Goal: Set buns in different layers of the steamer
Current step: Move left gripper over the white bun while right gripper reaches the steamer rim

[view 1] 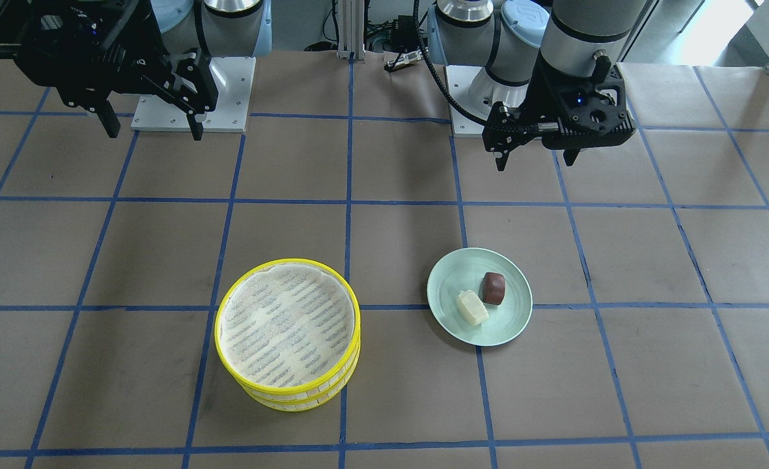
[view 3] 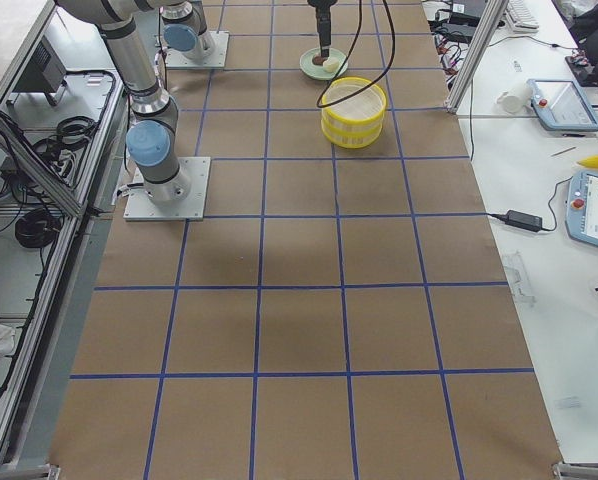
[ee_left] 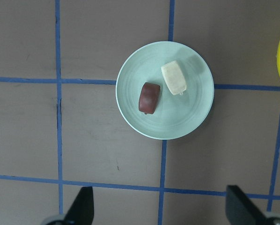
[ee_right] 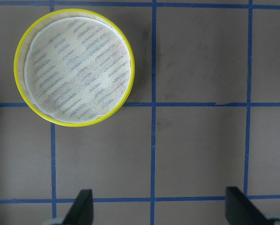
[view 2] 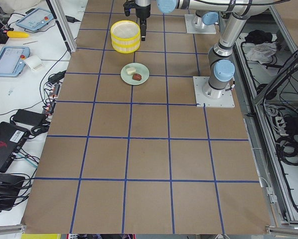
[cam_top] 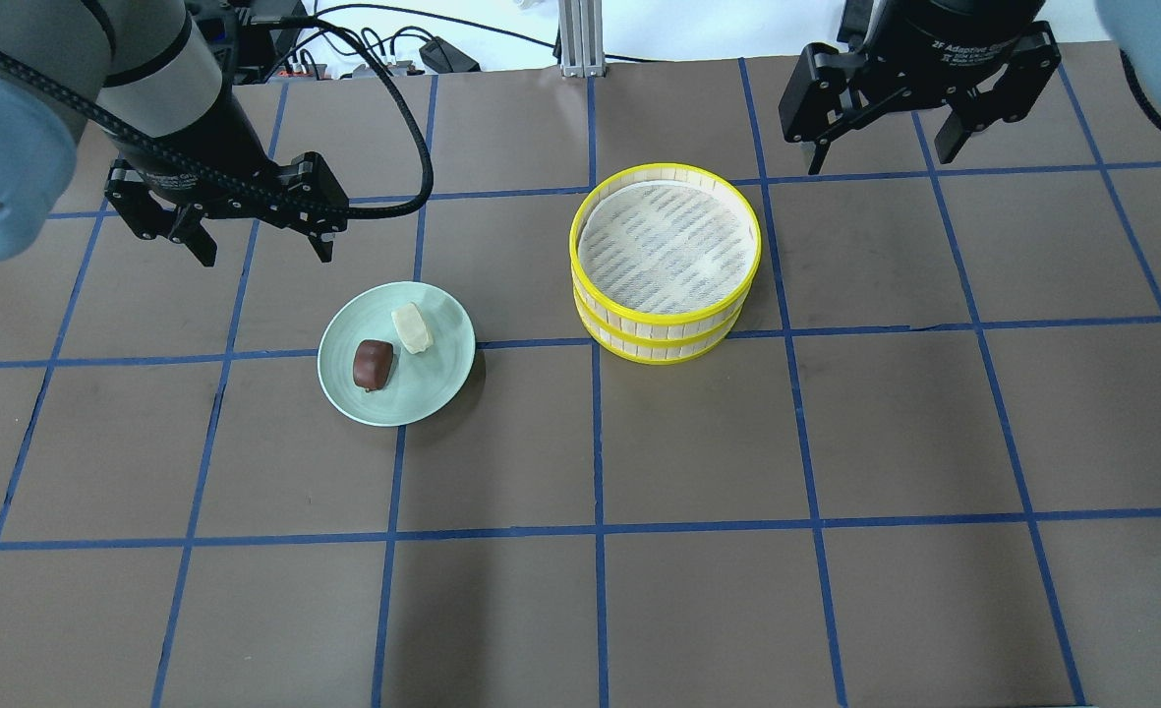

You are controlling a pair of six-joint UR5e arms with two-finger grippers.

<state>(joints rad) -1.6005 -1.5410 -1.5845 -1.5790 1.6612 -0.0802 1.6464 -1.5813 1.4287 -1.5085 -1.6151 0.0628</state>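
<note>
My right gripper is to grip the top tray by its yellow rim point(view 1: 219, 311) point(ee_right: 132, 70) next, so that it can open the steamer's layers.
The steamer point(cam_top: 666, 246) is two yellow-rimmed trays stacked one on the other, and its top mesh liner is bare; it also shows in the right wrist view point(ee_right: 74, 65). A pale cream bun point(cam_top: 411, 327) and a dark reddish-brown bun point(cam_top: 372, 363) lie side by side on a pale green plate point(cam_top: 423, 388). My left gripper point(cam_top: 263, 246) is open and empty, high above the table just behind the plate. My right gripper point(cam_top: 880, 157) is open and empty, high and to the right of the steamer. The left wrist view shows both buns point(ee_left: 173, 78) point(ee_left: 149, 97).
The brown table has a grid of blue tape lines. The arms' white base plates point(view 1: 228, 85) and an aluminium post point(cam_top: 573, 39) stand at the robot's edge. Tablets and cables point(view 2: 12, 55) lie on the bench beyond the table.
</note>
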